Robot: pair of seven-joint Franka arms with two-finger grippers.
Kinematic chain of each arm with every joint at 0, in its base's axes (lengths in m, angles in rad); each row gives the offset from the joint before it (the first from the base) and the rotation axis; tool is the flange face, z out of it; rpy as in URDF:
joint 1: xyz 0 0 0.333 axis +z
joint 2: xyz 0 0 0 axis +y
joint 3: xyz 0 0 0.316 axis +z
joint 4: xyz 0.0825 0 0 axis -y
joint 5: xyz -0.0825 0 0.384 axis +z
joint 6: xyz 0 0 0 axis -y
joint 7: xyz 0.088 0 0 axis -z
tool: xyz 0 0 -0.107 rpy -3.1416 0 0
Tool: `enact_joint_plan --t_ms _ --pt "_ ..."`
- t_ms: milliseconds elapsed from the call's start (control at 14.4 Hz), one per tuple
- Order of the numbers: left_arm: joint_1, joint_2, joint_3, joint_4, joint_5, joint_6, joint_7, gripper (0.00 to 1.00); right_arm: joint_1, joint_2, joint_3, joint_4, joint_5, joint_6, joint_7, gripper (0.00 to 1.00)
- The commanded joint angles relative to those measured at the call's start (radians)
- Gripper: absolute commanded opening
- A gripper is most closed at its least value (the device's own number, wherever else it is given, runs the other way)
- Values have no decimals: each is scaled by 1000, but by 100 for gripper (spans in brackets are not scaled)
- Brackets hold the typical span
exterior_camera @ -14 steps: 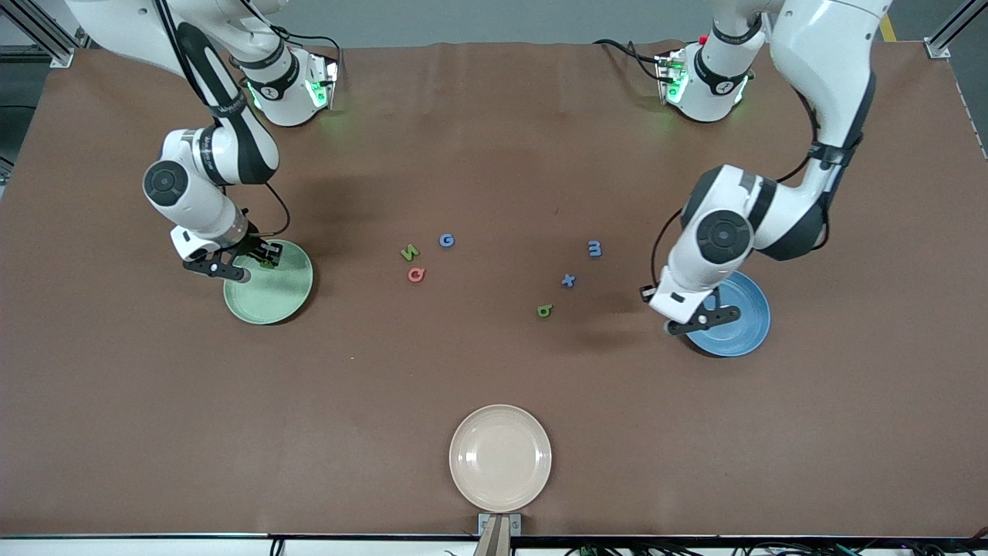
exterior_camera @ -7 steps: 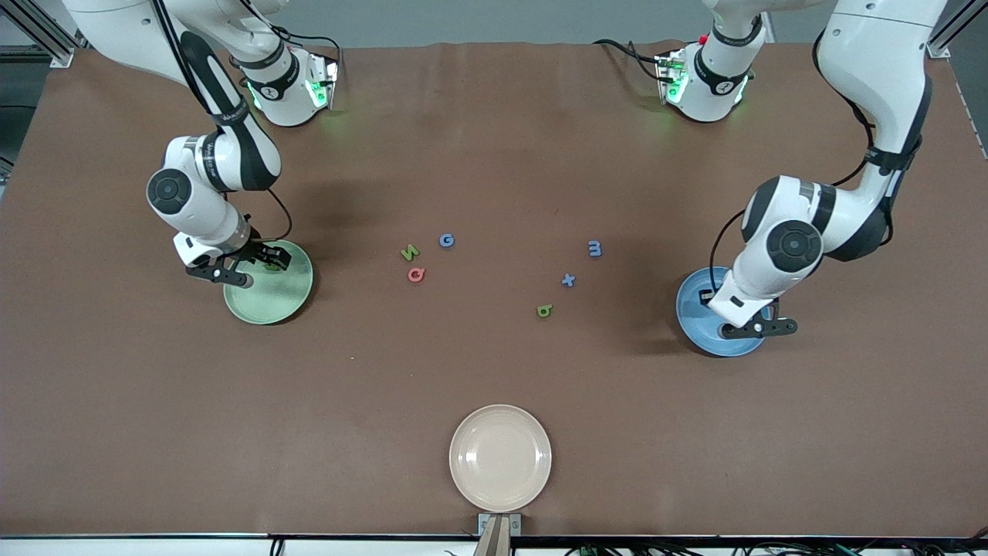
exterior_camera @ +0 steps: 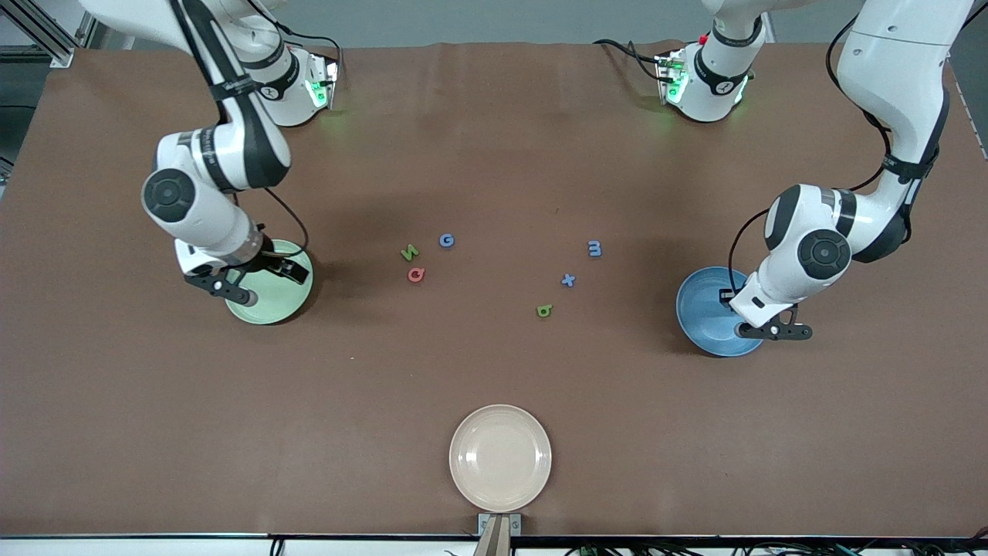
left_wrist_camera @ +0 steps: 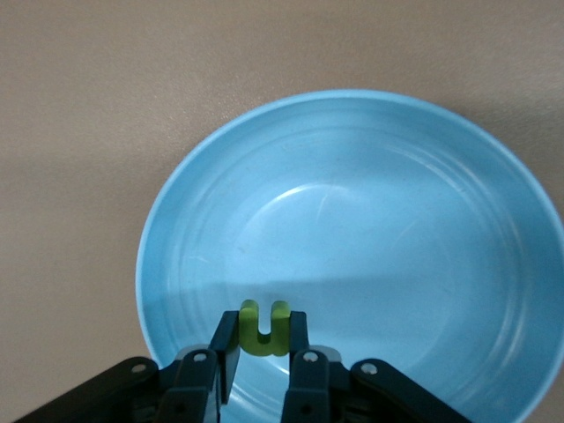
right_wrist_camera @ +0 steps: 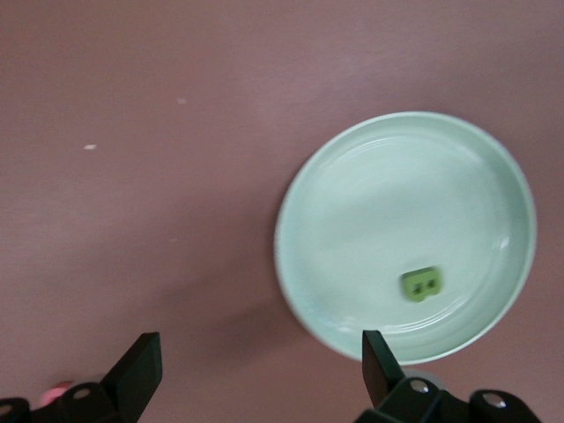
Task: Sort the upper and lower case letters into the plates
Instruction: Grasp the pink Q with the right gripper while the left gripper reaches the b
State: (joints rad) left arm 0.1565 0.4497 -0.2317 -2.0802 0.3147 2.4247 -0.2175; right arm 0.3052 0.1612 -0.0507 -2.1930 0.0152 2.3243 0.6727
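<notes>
The green letter stands low inside the blue plate's rim in the left wrist view, so the left gripper needs to open.
My left gripper (exterior_camera: 772, 330) is over the blue plate (exterior_camera: 706, 309), shut on a small green letter (left_wrist_camera: 264, 326); the plate (left_wrist_camera: 370, 203) lies bare beneath it. My right gripper (exterior_camera: 258, 279) hangs open over the edge of the pale green plate (exterior_camera: 274, 300). In the right wrist view the gripper (right_wrist_camera: 258, 361) is empty and a green B (right_wrist_camera: 421, 284) lies in that plate (right_wrist_camera: 388, 203). On the table between the plates lie a green N (exterior_camera: 410, 252), blue G (exterior_camera: 447, 240), red Q (exterior_camera: 416, 274), blue m (exterior_camera: 594, 248), blue x (exterior_camera: 568, 280) and a small green letter (exterior_camera: 544, 310).
A cream-beige plate (exterior_camera: 500, 457) sits at the table edge nearest the front camera, midway along it. The arm bases stand along the edge farthest from that camera.
My left gripper has carried the green letter across the blue plate toward the left arm's end. My right gripper has risen from the green plate, leaving the green B in it.
</notes>
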Motion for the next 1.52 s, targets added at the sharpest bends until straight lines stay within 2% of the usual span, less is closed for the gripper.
enact_joint_plan --t_ms 0,138,346,415,485,554,623,831,969,1177,1454 --pt "15 9 -8 -8 20 22 10 15 83 84 -5 83 28 -3 170 100" --pt "15 9 -9 -8 20 22 10 16 142 159 -6 151 66 7 290 100" --pt "15 6 -9 -14 20 22 12 25 227 260 -8 193 68 94 447 96" --pt "15 4 -9 -14 20 22 12 38 247 291 -8 194 66 134 477 89" --pt "15 1 -9 -14 20 22 12 63 258 313 -8 199 66 157 490 81" --pt "12 -2 -9 -11 20 22 12 93 270 336 -8 205 66 171 510 75" --pt "9 -3 -12 -6 20 21 7 100 282 351 -8 208 66 174 524 71" --pt "6 -19 -55 12 18 -1 -37 100 317 386 -9 225 63 179 562 71" --pt "3 -17 -101 41 18 -25 -152 100 321 391 -11 223 60 175 562 71" --pt "-37 -6 -161 98 18 -74 -387 100 337 391 -9 213 58 171 571 71" --pt "-172 30 -163 175 17 -79 -765 100 360 386 -9 194 58 164 594 68"
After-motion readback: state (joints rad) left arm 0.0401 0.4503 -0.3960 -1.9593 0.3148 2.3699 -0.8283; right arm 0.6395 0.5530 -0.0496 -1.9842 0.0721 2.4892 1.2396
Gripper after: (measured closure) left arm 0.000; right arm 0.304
